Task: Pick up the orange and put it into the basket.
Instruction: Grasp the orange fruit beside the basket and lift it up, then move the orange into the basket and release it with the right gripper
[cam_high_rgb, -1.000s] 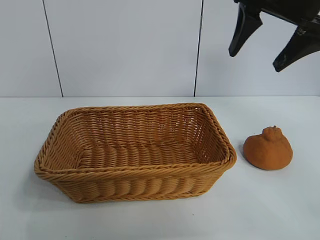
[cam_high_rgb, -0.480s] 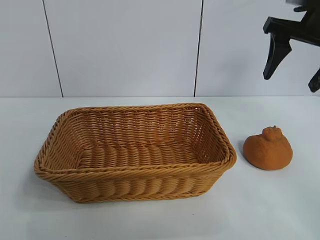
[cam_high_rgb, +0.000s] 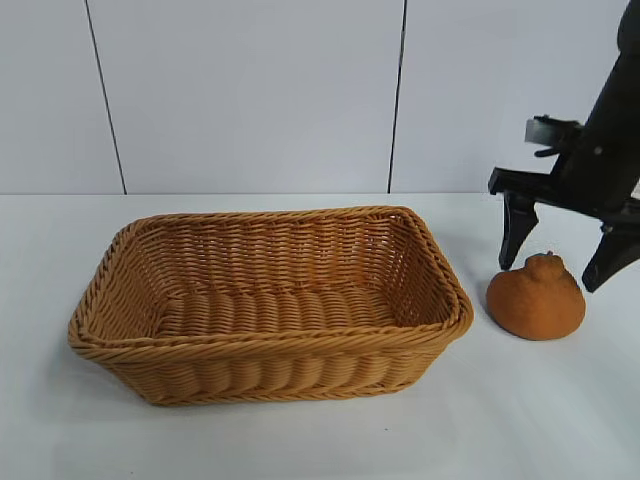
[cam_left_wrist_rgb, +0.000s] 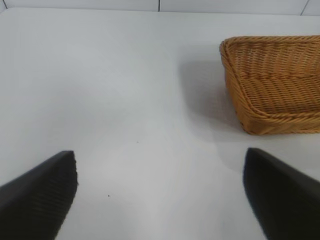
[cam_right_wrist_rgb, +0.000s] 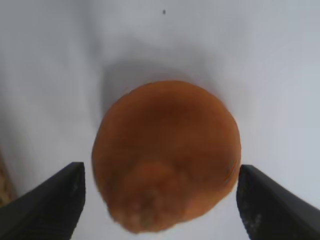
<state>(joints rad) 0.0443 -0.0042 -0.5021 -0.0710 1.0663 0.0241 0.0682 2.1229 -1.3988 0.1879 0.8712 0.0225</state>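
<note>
The right gripper grabs the orange by the narrower knob on top (cam_high_rgb: 545, 263) next, since the orange's round body (cam_high_rgb: 535, 307) fills the gap between my fingers.
The orange (cam_high_rgb: 535, 305), a lumpy orange-brown fruit with a knob on top, rests on the white table just right of the basket (cam_high_rgb: 260, 347). My right gripper (cam_high_rgb: 553, 272) has come down over it, open, with one black finger on each side of the fruit's upper part. In the right wrist view the orange (cam_right_wrist_rgb: 165, 145) fills the space between the fingertips of that gripper (cam_right_wrist_rgb: 160, 175); a thin gap shows on one side, and the other finger is at its skin. My left gripper (cam_left_wrist_rgb: 160, 170) hangs open over bare table, with the basket (cam_left_wrist_rgb: 280, 100) off to one side.
The wicker basket holds nothing. A white panelled wall (cam_high_rgb: 250, 90) rises behind the table. Bare tabletop lies in front of the basket and to the orange's right.
The right gripper has dropped from high at the upper right down onto the orange, and its fingers now straddle the fruit. The orange, the basket and the left arm have not moved.
</note>
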